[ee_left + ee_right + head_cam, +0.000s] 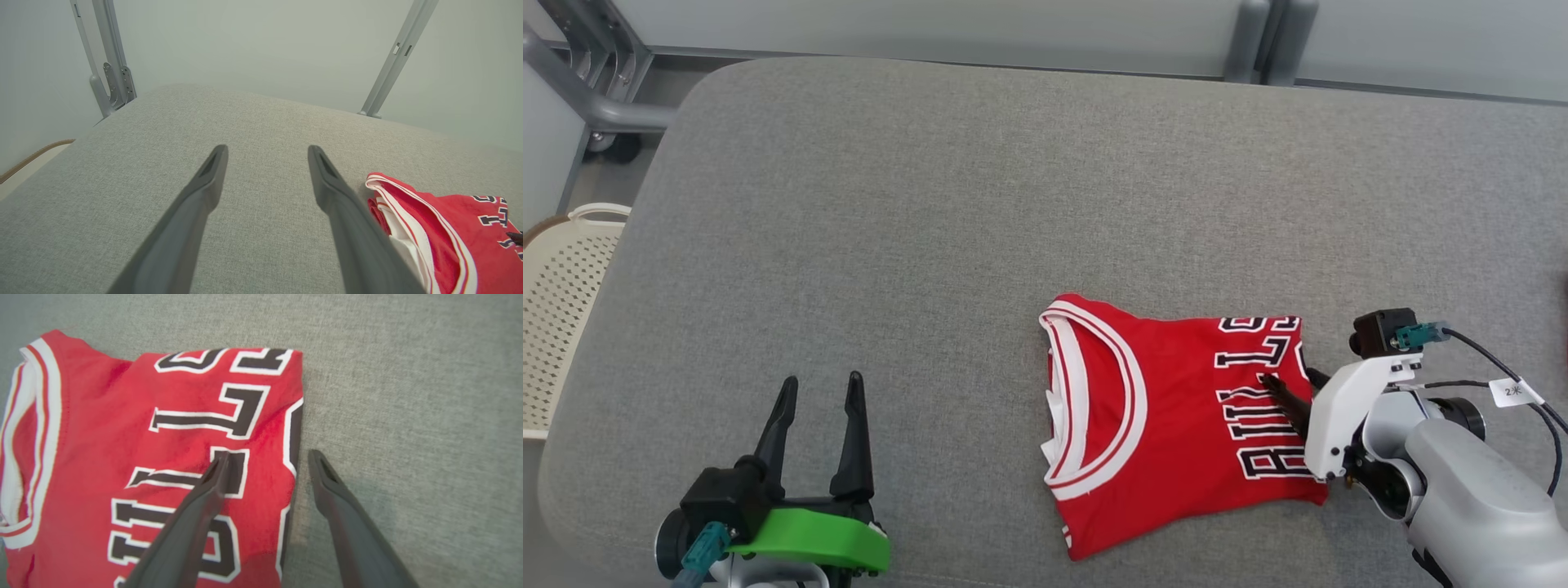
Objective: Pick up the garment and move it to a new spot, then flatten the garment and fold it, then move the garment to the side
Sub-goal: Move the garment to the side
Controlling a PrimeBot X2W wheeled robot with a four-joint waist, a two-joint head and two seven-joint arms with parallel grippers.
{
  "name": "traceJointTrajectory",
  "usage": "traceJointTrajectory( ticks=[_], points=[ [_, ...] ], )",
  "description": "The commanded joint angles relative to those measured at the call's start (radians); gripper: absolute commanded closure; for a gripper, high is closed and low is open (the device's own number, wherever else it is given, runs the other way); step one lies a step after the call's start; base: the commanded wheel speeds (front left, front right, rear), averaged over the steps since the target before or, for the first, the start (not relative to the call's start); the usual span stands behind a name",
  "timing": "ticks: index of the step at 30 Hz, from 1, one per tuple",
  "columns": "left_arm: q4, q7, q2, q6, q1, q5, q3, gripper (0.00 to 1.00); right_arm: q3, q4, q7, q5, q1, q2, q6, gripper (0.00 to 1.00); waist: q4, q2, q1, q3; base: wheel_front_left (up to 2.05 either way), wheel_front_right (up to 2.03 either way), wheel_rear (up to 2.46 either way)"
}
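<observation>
The right gripper should next grab the jersey by its folded edge along the lettering, as the jersey's front panel (1184, 416) lies flat on the cushion.
A red jersey (1168, 408) with white trim and black lettering lies folded and flat on the grey cushion (931, 245), right of centre. My right gripper (1290, 378) is open at the jersey's right edge. In the right wrist view its left finger (204, 498) is over the lettering of the jersey (122, 437), and its right finger (339, 498) is over bare cushion; the right gripper (269, 454) holds nothing. My left gripper (821, 380) stands open at the lower left, well apart from the garment. The left wrist view shows the left gripper (266, 149) empty, with the jersey (449, 228) to its right.
A white perforated basket (564, 302) sits off the cushion's left edge. A grey metal frame (596, 82) stands at the back left, and posts (1258, 41) rise behind the cushion. Bare cushion stretches across the back and the left.
</observation>
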Motion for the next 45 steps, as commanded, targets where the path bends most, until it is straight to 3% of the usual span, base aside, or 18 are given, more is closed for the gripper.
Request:
traceJointTrajectory(
  ticks=[1, 3, 5, 6, 17, 35, 45],
  points=[
    [0.004, -0.002, 0.002, -0.005, -0.009, 0.005, 0.001, 0.00, 0.007, 0.005, -0.006, 0.006, -0.003, -0.006, 0.000, 0.47, 0.003, 0.0000, 0.0000, 0.003, 0.00, 0.00, 0.00],
    [0.004, -0.003, 0.002, -0.003, -0.011, 0.006, 0.000, 0.00, 0.031, 0.014, -0.012, 0.025, -0.013, -0.009, 0.000, 0.67, 0.003, 0.0000, 0.0000, 0.004, 0.00, 0.00, 0.00],
    [0.004, -0.002, 0.001, -0.001, -0.013, 0.006, 0.000, 0.00, 0.055, 0.020, -0.027, 0.035, -0.025, -0.015, 0.000, 0.98, 0.000, 0.0000, 0.0000, 0.005, 0.00, 0.00, 0.00],
    [0.003, -0.002, 0.001, 0.001, -0.013, 0.007, 0.000, 0.00, 0.065, 0.024, -0.036, 0.042, -0.031, -0.017, 0.000, 1.00, -0.002, 0.0000, 0.0000, 0.005, 0.00, 0.00, 0.00],
    [-0.005, -0.002, 0.001, -0.005, -0.008, 0.012, -0.001, 0.00, 0.106, 0.080, -0.161, 0.033, -0.117, -0.084, -0.001, 1.00, -0.088, 0.0000, 0.0000, -0.011, 0.00, 0.00, 0.00],
    [-0.014, -0.002, 0.001, -0.005, -0.044, 0.015, -0.026, 0.00, 0.113, 0.102, -0.184, 0.017, -0.236, -0.142, -0.001, 1.00, -0.433, 0.0000, 0.0000, -0.001, 0.00, 0.00, 0.00],
    [-0.009, -0.002, 0.001, -0.008, -0.069, 0.022, -0.032, 0.00, 0.107, 0.106, -0.192, 0.002, -0.283, -0.160, -0.001, 1.00, -0.469, 0.0000, 0.0000, 0.021, 0.00, 0.00, 0.00]
  ],
)
